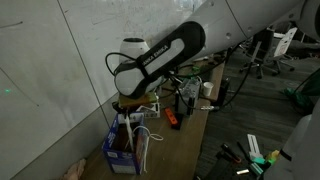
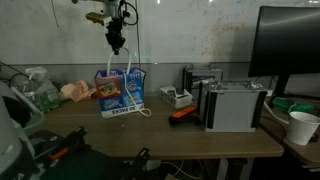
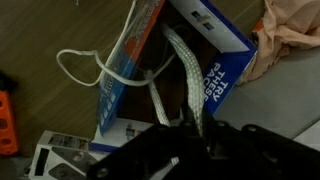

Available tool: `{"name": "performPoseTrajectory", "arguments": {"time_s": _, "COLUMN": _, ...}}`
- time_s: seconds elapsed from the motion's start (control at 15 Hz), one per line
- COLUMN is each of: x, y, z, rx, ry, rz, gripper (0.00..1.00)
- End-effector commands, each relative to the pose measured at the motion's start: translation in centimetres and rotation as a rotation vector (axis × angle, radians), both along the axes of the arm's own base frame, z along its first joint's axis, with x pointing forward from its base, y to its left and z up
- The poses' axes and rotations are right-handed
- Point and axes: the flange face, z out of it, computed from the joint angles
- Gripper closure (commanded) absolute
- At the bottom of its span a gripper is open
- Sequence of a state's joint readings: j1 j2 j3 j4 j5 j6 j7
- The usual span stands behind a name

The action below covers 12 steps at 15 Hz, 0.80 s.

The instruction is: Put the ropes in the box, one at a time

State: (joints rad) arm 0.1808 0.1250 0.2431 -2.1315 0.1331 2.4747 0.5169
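The white rope hangs down into the open brown inside of the box, so it would fall between the box's sides. My gripper can open now.
The box (image 2: 113,96) has blue printed sides and a brown inside, and stands open on the wooden table; it also shows in an exterior view (image 1: 121,152) and in the wrist view (image 3: 222,75). My gripper (image 2: 117,42) hangs straight above it, shut on a white rope (image 3: 181,68) that dangles down into the box. In the wrist view the fingers (image 3: 186,128) pinch this rope's upper end. A second white rope (image 3: 84,71) lies looped over the box's wall and onto the table, also seen in both exterior views (image 2: 139,92) (image 1: 146,142).
A small orange object (image 2: 183,113) lies on the table beside the box. Grey-white electronic units (image 2: 235,105) stand further along, with a monitor (image 2: 290,45) and a paper cup (image 2: 300,127). A pinkish cloth (image 3: 290,30) lies beside the box.
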Motion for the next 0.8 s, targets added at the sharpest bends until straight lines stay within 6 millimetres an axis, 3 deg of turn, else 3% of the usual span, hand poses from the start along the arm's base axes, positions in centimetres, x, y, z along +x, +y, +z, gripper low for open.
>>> {"name": "performPoseTrajectory", "arguments": {"time_s": 0.0, "x": 0.0, "y": 0.0, "z": 0.6, "rx": 0.020, "ry": 0.009, "rz": 0.029, "gripper": 0.97}}
{"name": "performPoseTrajectory", "arguments": {"time_s": 0.07, "x": 0.0, "y": 0.0, "z": 0.5, "rx": 0.015, "ry": 0.016, "rz": 0.034, "gripper": 0.64}}
{"name": "performPoseTrajectory", "arguments": {"time_s": 0.2, "x": -0.2, "y": -0.1, "z": 0.3, "rx": 0.011, "ry": 0.026, "rz": 0.036, "gripper": 0.58}}
{"name": "performPoseTrajectory", "arguments": {"time_s": 0.47, "x": -0.4, "y": -0.8, "z": 0.4, "rx": 0.002, "ry": 0.035, "rz": 0.036, "gripper": 0.26}}
{"name": "performPoseTrajectory", "arguments": {"time_s": 0.73, "x": -1.3, "y": -2.1, "z": 2.1, "rx": -0.006, "ry": 0.021, "rz": 0.025, "gripper": 0.00}}
